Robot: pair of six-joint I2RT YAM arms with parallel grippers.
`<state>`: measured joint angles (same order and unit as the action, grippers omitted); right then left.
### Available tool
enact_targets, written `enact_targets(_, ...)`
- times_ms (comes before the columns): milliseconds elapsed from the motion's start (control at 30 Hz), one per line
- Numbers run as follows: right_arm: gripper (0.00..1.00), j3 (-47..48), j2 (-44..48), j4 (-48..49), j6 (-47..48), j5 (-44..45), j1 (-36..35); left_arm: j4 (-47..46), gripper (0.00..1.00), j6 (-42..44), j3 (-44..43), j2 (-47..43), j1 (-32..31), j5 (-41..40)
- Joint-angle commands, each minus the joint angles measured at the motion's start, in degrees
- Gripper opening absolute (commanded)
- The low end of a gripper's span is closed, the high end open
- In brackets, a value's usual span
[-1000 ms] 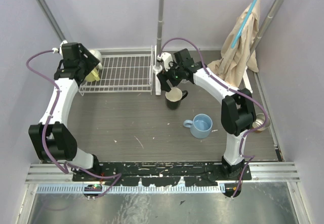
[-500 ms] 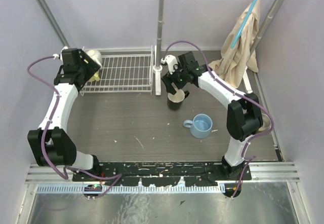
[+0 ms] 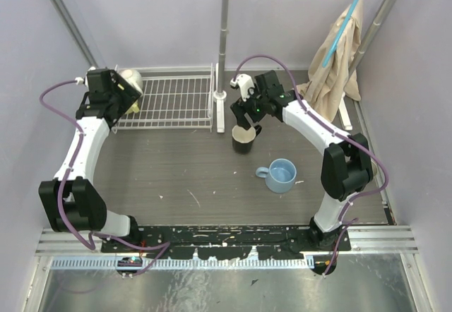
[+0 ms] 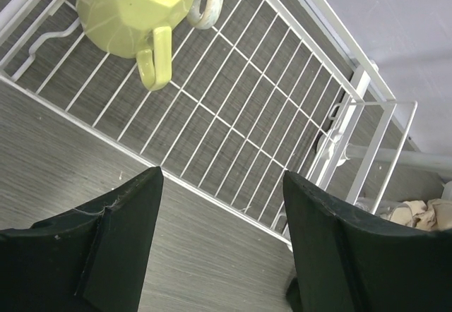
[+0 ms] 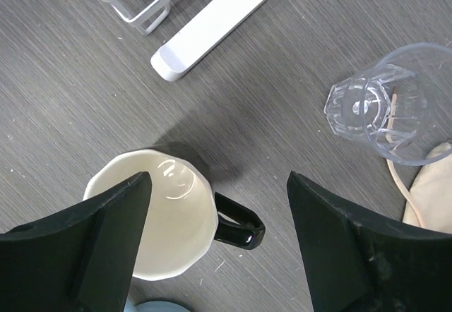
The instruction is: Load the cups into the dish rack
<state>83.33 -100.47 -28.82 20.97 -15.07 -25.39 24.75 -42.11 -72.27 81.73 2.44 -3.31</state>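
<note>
The right gripper's fingers are above the black mug's handle-side rim, so it would miss the mug if it closed now and needs to first go lower.
The white wire dish rack (image 3: 176,100) sits at the back left and fills the left wrist view (image 4: 240,107). A yellow mug (image 4: 131,8) stands in its left end, with a cream-white mug (image 3: 131,79) behind it. My left gripper (image 4: 222,234) is open and empty, over the left part of the rack. The black mug with cream inside (image 5: 169,220) stands upright on the table (image 3: 244,139). My right gripper (image 5: 219,241) is open above it, with the mug's handle below the gap between the fingers. A clear glass (image 5: 385,104) stands beyond it. The light blue mug (image 3: 281,174) sits nearer me.
An upright white-grey pole (image 3: 223,37) rises beside the rack's right end, and its white foot bar (image 5: 219,22) lies on the table. A beige cloth (image 3: 335,58) hangs at the back right. A small round object (image 3: 361,171) sits by the right wall.
My right gripper has shifted a little right over the black mug. My left gripper has drawn slightly towards me and down.
</note>
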Motion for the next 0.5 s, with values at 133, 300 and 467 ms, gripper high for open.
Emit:
enact_targets(133, 0.83, -1.81, 2.72, 1.23, 1.42, 0.57, -0.32, -1.30, 0.76, -0.29, 2.48, -2.37, 0.83, 0.85)
enact_targets(300, 0.83, -3.03, 2.37, 1.86, 1.37, 0.34, -0.53, -1.89, 0.76, -0.69, 3.43, -2.60, 1.17, 1.17)
enact_targets(467, 0.82, -2.20, 0.07, 1.50, 1.44, -0.28, -1.97, -2.08, 0.76, -0.94, 3.58, -2.61, 1.25, 1.46)
